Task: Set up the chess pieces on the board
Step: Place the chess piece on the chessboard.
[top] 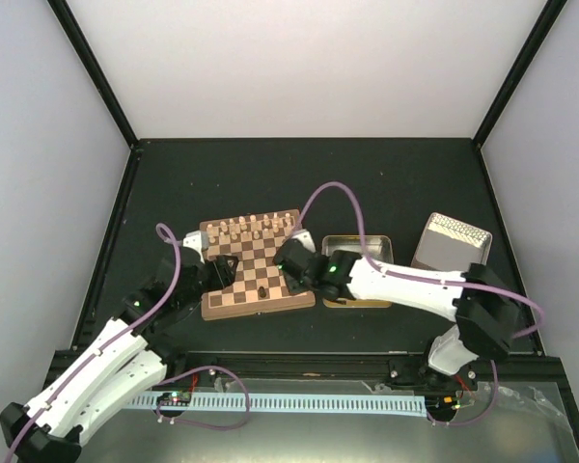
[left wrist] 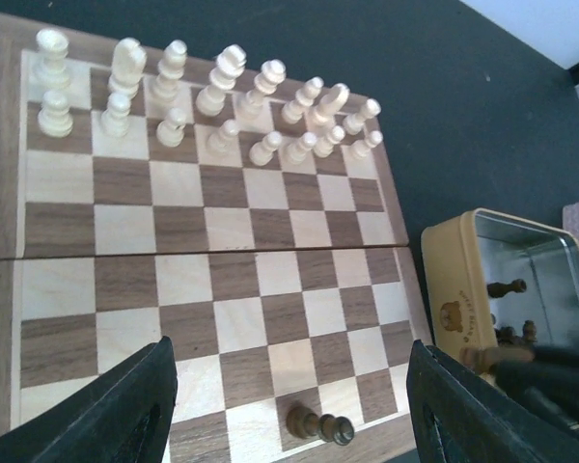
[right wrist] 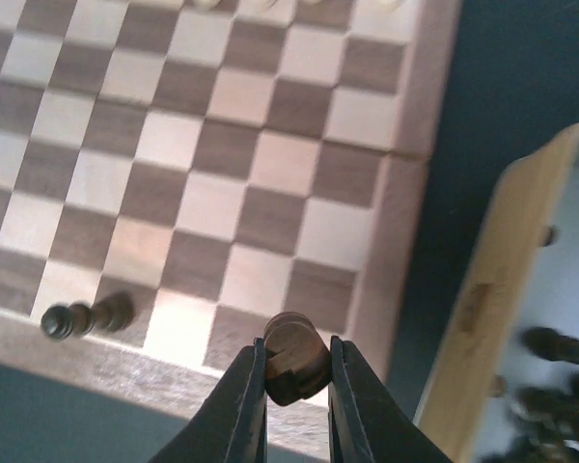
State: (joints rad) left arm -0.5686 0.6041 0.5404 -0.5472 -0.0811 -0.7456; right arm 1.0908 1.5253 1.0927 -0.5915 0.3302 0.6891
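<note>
The dark piece is high above the board (top: 234,301) and would fall, so my right gripper should lower it about 6 cm and move it about 3 cm to the left, onto the free dark near-row square, before letting go.
The board (top: 234,301) lies in the middle of the table, with cream chessmen in its two far rows. One dark brown piece (left wrist: 320,424) stands upright on a near-row square; it also shows in the right wrist view (right wrist: 85,316). My left gripper (left wrist: 289,415) is open and empty, over the board's near left part, with its fingers wide, well above and to the left of that standing piece. My right gripper (right wrist: 294,352) is shut on a dark piece (right wrist: 291,362) and holds it above the board's near right corner. More dark pieces (right wrist: 550,386) lie in the tin.
A cream-coloured open tin (top: 340,240) stands just right of the board, and its rim shows in the left wrist view (left wrist: 451,289). The tin's lid (top: 451,241) lies farther right. Grey walls close in the dark table at the back and sides.
</note>
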